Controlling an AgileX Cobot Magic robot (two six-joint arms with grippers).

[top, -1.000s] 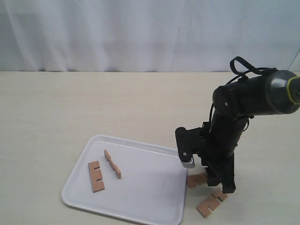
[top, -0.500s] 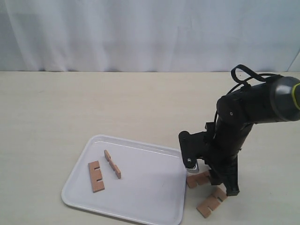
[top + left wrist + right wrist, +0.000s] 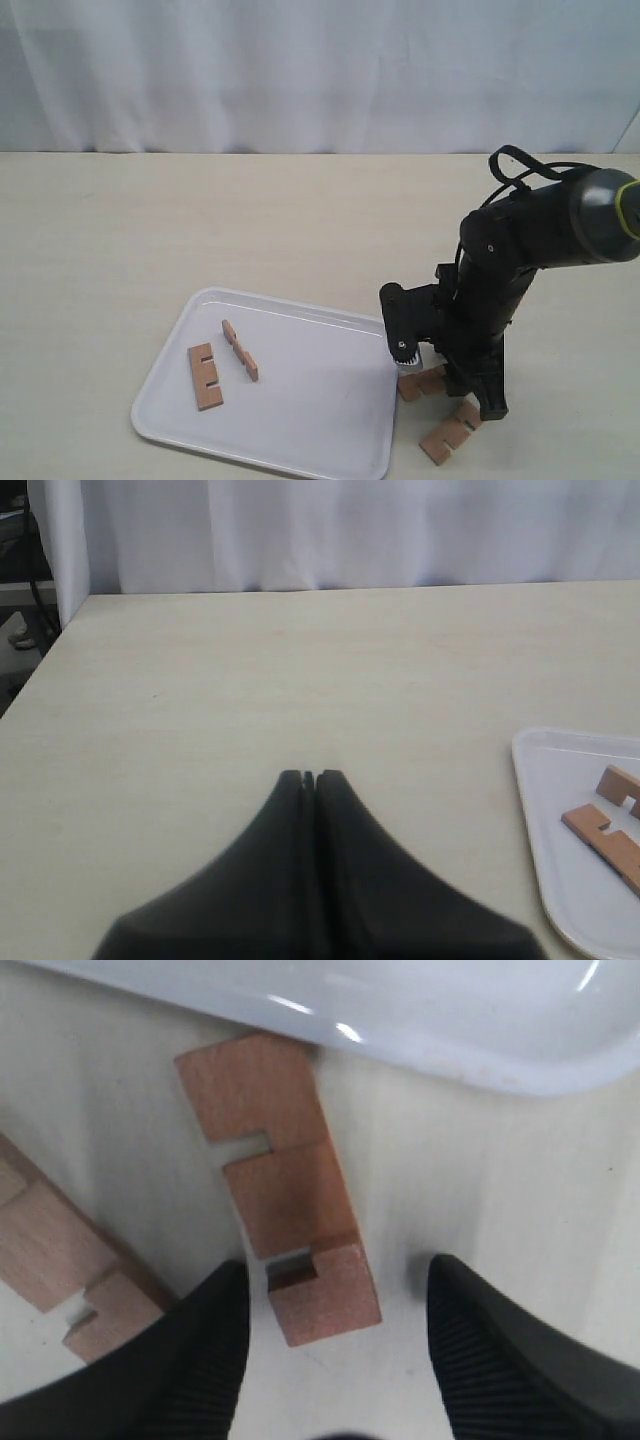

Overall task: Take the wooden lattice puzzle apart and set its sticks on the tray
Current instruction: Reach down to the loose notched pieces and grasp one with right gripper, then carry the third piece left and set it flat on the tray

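The wooden stick needs to go onto the white tray [image 3: 440, 1010]. My right gripper will grab the stick by its notched end [image 3: 322, 1292] next.
No assembled lattice puzzle shows; four separate sticks lie about. Two sticks [image 3: 205, 376] [image 3: 240, 350] rest on the white tray [image 3: 300, 420]. Two more lie on the table just off the tray's right edge, one close to the rim [image 3: 420, 383] and one nearer the front [image 3: 450, 432]. My right gripper [image 3: 468, 392] points down over them. It stands open [image 3: 338, 1280], its fingers either side of the end of the notched stick [image 3: 280, 1190], not touching it. The other stick [image 3: 60, 1260] lies beside. My left gripper [image 3: 309, 777] is shut on nothing, over bare table.
The tray's rim [image 3: 420, 1050] runs right next to the far end of the straddled stick. From the left wrist the tray's corner [image 3: 560, 780] with its two sticks [image 3: 605, 835] shows off to one side. A white curtain hangs behind the table.
My right gripper has sunk a little lower over the stick by the tray's edge. None of the sticks has moved.
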